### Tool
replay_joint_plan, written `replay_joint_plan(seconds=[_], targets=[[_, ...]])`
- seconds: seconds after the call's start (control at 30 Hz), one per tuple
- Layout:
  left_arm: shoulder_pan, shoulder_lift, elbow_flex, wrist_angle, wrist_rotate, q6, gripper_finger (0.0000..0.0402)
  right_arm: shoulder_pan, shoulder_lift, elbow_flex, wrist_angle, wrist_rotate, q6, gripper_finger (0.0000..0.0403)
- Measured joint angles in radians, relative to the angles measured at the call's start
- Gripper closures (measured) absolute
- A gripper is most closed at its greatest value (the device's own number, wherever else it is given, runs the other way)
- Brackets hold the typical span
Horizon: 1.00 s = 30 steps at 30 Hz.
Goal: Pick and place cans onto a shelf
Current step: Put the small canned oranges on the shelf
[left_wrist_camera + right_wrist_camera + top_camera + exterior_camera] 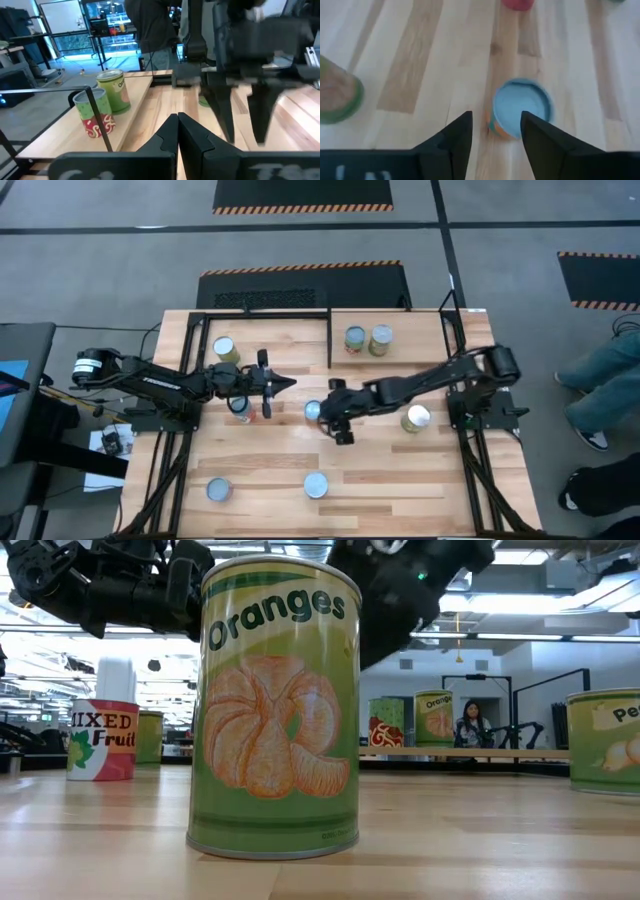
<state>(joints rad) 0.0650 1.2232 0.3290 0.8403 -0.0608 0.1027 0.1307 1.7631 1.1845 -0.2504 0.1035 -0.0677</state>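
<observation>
The pale-blue-topped can needs to go onto the shelf (415, 335). My right gripper will grab it by its top rim (312, 403) next.
My right gripper (337, 427) is open, fingers pointing down, just above and beside a pale-blue-topped can with an orange label (522, 107), which stands upright on the table near its middle (313, 411). The fingers do not touch it. My left gripper (287, 383) is shut and empty, held level above the table and pointing toward the right arm; its closed fingers show in the left wrist view (177, 131). Two cans (355, 338) (381, 338) stand on the light shelf panel (420, 330) at the far right; they also show in the left wrist view (95, 112) (114, 90).
Other cans stand on the tabletop: a red one (243, 412) under the left arm, one at the far left (225, 348), one at the right (417, 417), and two near the front edge (219, 489) (316, 485), the latter the Oranges can (275, 710). Black frame bars (330, 338) edge the shelf.
</observation>
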Motion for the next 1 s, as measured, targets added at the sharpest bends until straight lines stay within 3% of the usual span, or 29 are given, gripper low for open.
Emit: replay_joint_plan(seconds=[0.23,0.5,0.67,0.9,1.0], targets=[[0.000,0.000,0.000,-0.012,0.000,0.000,0.0401,-0.003,0.140,0.107,-0.099,0.007,-0.093,0.0226],[0.000,0.000,0.000,-0.015,-0.005,-0.001,0.0401,-0.003,0.231,0.143,-0.077,0.093,-0.145,0.0265],[0.000,0.000,0.000,-0.015,-0.005,-0.001,0.0401,-0.003,0.232,0.143,-0.080,0.093,-0.148,0.0303],[0.000,0.000,0.000,-0.015,-0.006,-0.001,0.0401,0.003,0.170,0.135,-0.152,0.066,-0.150,0.0387],[0.000,0.000,0.000,-0.017,-0.006,-0.001,0.0401,0.019,0.101,0.134,-0.202,0.068,-0.141,0.0392]])
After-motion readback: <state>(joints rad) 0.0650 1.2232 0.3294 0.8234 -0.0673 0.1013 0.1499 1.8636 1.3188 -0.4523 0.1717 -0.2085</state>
